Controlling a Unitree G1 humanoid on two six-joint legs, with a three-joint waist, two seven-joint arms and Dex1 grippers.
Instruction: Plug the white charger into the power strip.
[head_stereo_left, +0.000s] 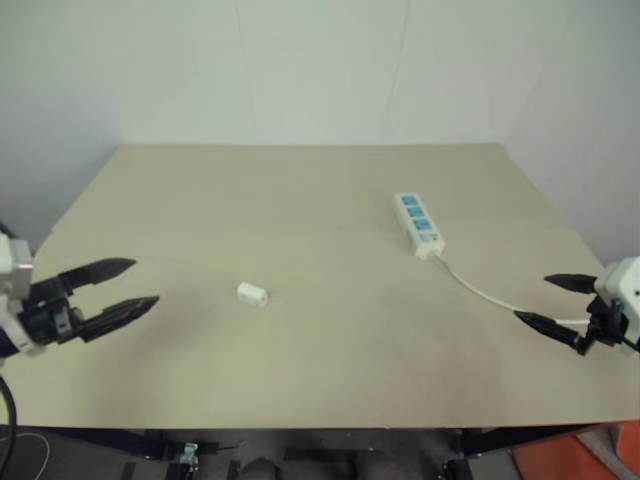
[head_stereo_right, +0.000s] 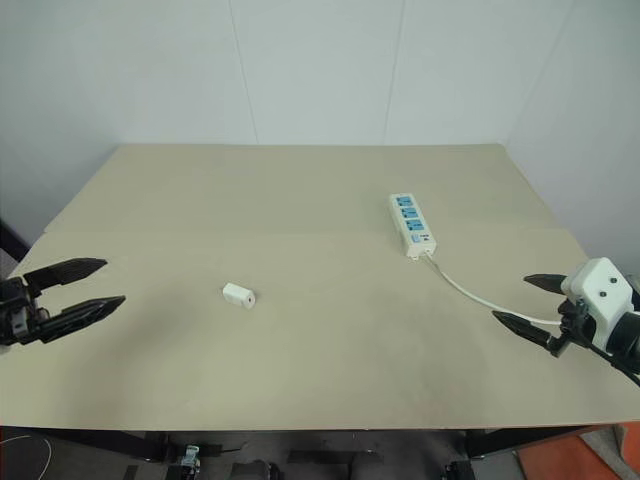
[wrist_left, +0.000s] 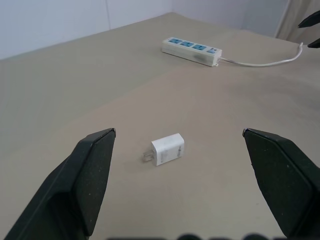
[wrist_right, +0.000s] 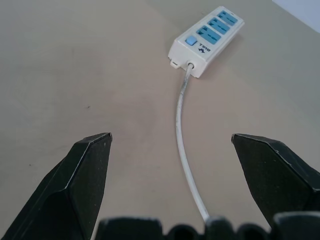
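Thin metal prongs stick out of one end of the white charger, so my left gripper should grab it next by the flat sides of its body (head_stereo_left: 253, 294) (wrist_left: 169, 149).
The white charger (head_stereo_left: 252, 294) lies on its side on the beige table, left of centre, its prongs showing in the left wrist view (wrist_left: 168, 149). The power strip (head_stereo_left: 418, 223) lies flat at the right of the table, three blue sockets in a row, and its thin cord (head_stereo_left: 485, 290) trails toward the right edge. My left gripper (head_stereo_left: 138, 286) hovers open at the table's left side, pointing at the charger from a short distance. My right gripper (head_stereo_left: 545, 300) is open near the right edge, over the cord, with the strip (wrist_right: 206, 38) ahead of it. Neither holds anything.
The beige table (head_stereo_left: 300, 200) ends at a white wall behind and drops off at the front edge. An orange object (head_stereo_left: 590, 458) sits on the floor below the front right corner.
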